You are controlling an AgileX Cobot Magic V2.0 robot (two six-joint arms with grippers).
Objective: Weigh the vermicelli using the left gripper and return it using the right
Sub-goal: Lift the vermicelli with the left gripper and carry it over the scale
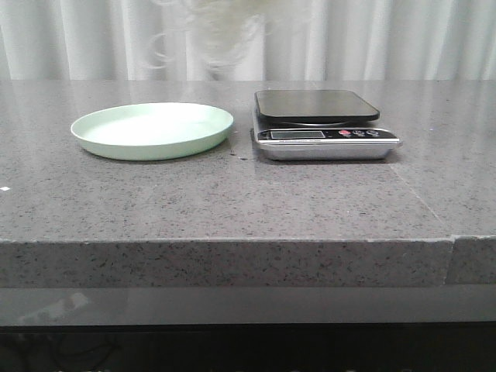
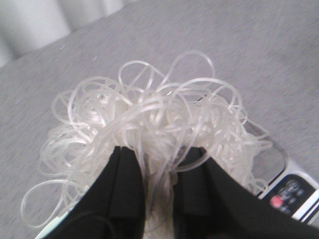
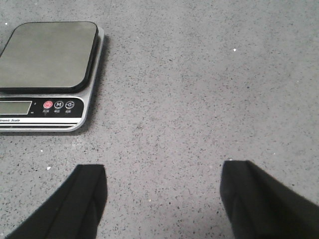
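The vermicelli is high and not yet over the scale's black pan; my left gripper must hold it and should move about 9 cm across, over the pan, and about 8 cm down before letting go.
My left gripper (image 2: 158, 159) is shut on the vermicelli (image 2: 149, 119), a fluffy mound of thin, curly, translucent white strands. In the front view the vermicelli (image 1: 213, 31) hangs high at the top edge, between the plate and the scale; the gripper itself is out of that frame. The pale green plate (image 1: 152, 130) is empty at the left. The scale (image 1: 322, 124), with a black pan and silver base, stands right of it; it also shows in the left wrist view (image 2: 289, 191) and the right wrist view (image 3: 47, 74). My right gripper (image 3: 162, 186) is open and empty above bare table right of the scale.
The grey speckled table (image 1: 232, 201) has a front edge near the camera and a seam at the right front. White curtains (image 1: 387, 39) hang behind the table.
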